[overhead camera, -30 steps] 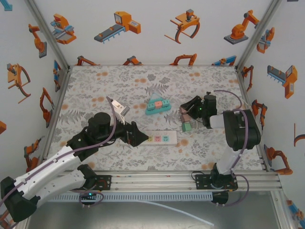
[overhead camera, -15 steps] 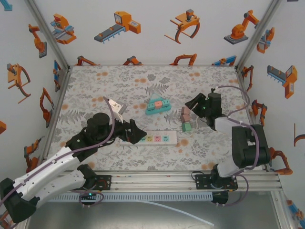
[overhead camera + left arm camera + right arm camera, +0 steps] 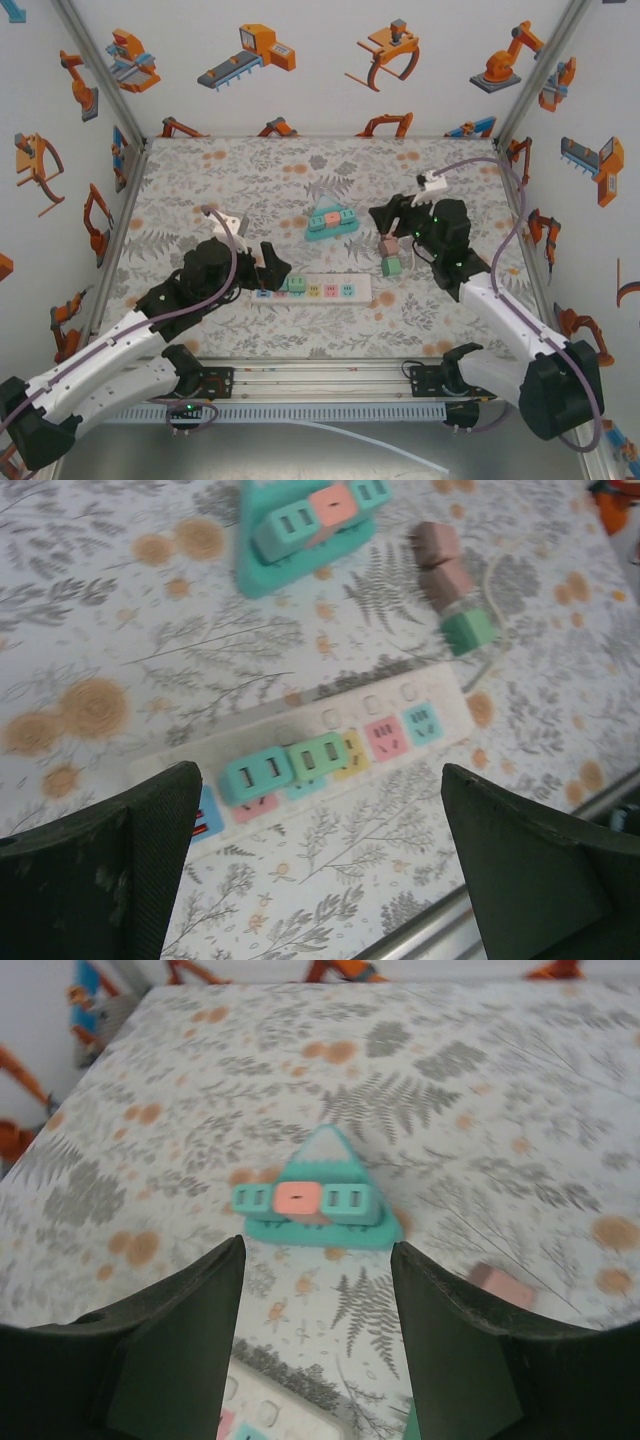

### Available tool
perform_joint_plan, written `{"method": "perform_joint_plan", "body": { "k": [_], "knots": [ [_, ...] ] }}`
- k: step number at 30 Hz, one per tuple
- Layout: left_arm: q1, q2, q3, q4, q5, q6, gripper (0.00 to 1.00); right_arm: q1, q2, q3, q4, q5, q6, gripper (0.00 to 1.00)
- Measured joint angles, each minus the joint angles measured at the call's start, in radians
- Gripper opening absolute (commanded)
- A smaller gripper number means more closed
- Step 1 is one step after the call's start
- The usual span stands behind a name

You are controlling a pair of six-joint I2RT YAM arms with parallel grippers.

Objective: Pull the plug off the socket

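Observation:
Next, my right gripper grabs the long sides of the green plug (image 3: pixel 319 755) to pull it off the socket, leaving the teal plug (image 3: pixel 255 774) beside it.
A white power strip (image 3: pixel 335 291) lies at the front middle of the table, with a teal plug (image 3: pixel 255 774) and a green plug (image 3: pixel 319 755) pushed into its left part. My left gripper (image 3: pixel 277 270) hovers just left of those plugs, open, and in its wrist view the gripper (image 3: pixel 316 825) has nothing between its fingers. Behind the strip sits a teal triangular socket (image 3: pixel 331 222) carrying a pink plug (image 3: pixel 297 1198) between two teal ones. My right gripper (image 3: pixel 383 221) is open and empty to the right of that socket, and in its wrist view the gripper (image 3: pixel 317 1260) faces it.
Two pink plugs (image 3: pixel 389 244) and a green one (image 3: pixel 392 266) lie loose right of the strip, under my right arm. White walls close in the flowered table on three sides. A metal rail (image 3: pixel 330 378) runs along the near edge.
My left gripper has drawn back to the left off the strip, uncovering the teal and green plugs. My right arm has swung round and lifted off the loose plugs, its jaws a little wider.

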Motion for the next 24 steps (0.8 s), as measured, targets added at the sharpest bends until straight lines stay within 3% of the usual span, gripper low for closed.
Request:
{"method": "perform_joint_plan", "body": {
  "k": [8,13,18,24],
  "knots": [
    [0.035,0.066,0.006,-0.154,-0.179,-0.133,0.97,0.264,0.024,0.000,0.002,-0.134,-0.409,0.57],
    [0.095,0.089,0.006,-0.230,-0.206,-0.214,0.97,0.397,0.133,0.000,-0.002,-0.212,-0.658,0.59],
    [0.138,0.101,0.001,-0.257,-0.204,-0.269,0.97,0.461,0.275,0.034,-0.041,-0.248,-0.796,0.59],
    [0.151,0.131,-0.025,-0.260,-0.195,-0.298,0.97,0.485,0.425,0.083,-0.031,-0.273,-0.844,0.59]
  ]
}}
